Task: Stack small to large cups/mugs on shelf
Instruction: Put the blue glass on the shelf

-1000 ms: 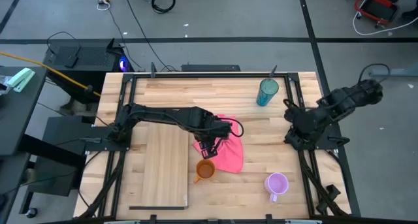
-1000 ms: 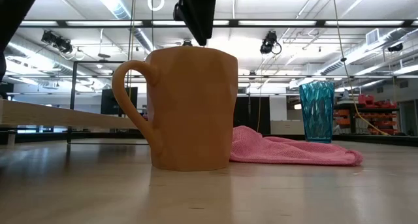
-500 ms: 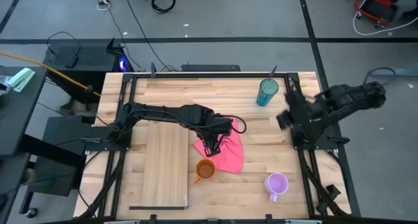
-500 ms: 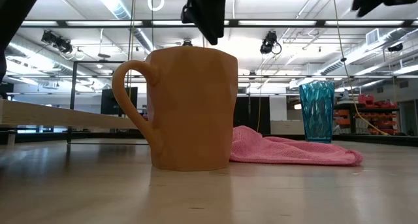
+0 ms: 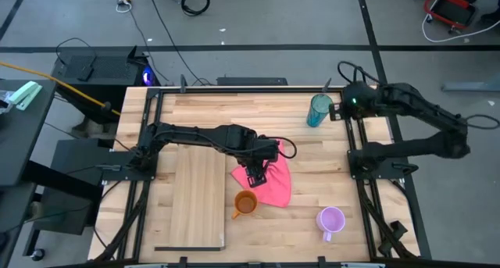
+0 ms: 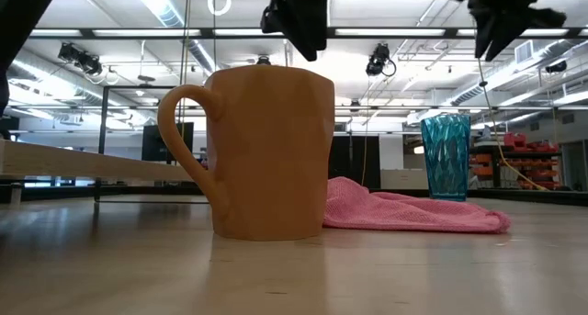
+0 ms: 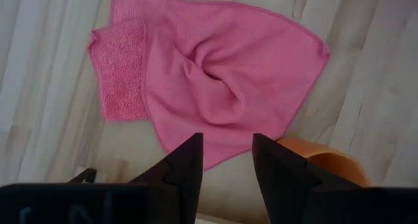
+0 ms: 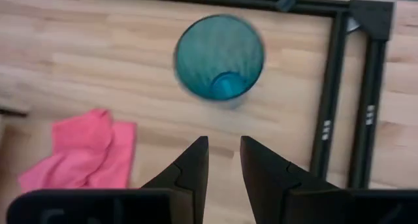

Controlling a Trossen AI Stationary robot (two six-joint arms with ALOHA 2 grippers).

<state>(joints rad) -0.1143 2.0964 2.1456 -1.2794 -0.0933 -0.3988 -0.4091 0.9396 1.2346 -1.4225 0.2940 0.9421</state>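
Note:
Next, my right gripper takes hold of the teal tumbler [image 5: 319,109] by its rim to stack the cups on the shelf by size.
The orange mug [image 5: 245,203] stands upright on the table just right of the light-wood shelf [image 5: 197,196]. In the low view, the orange mug [image 6: 266,154] fills the foreground. The purple mug [image 5: 331,219] stands near the front right. At the far right stands the teal tumbler [image 5: 319,109], which the right wrist view shows from above [image 8: 220,57]. My left gripper [image 5: 251,176] hangs open above the near edge of a pink cloth [image 7: 209,74], with the mug's rim [image 7: 326,162] just beside it. My right gripper [image 5: 346,105] is open, up in the air just right of the tumbler.
The pink cloth [image 5: 266,178] lies crumpled in the table's middle, between the orange mug and the tumbler. A black frame rail [image 8: 330,106] runs along the table's right side close to the tumbler. The shelf's top is bare wood.
My right arm has swung from the table's right edge toward the far edge, turning as it went, and now hangs beside the teal tumbler. My left gripper has tipped slightly over the cloth. The cups and the cloth have not moved.

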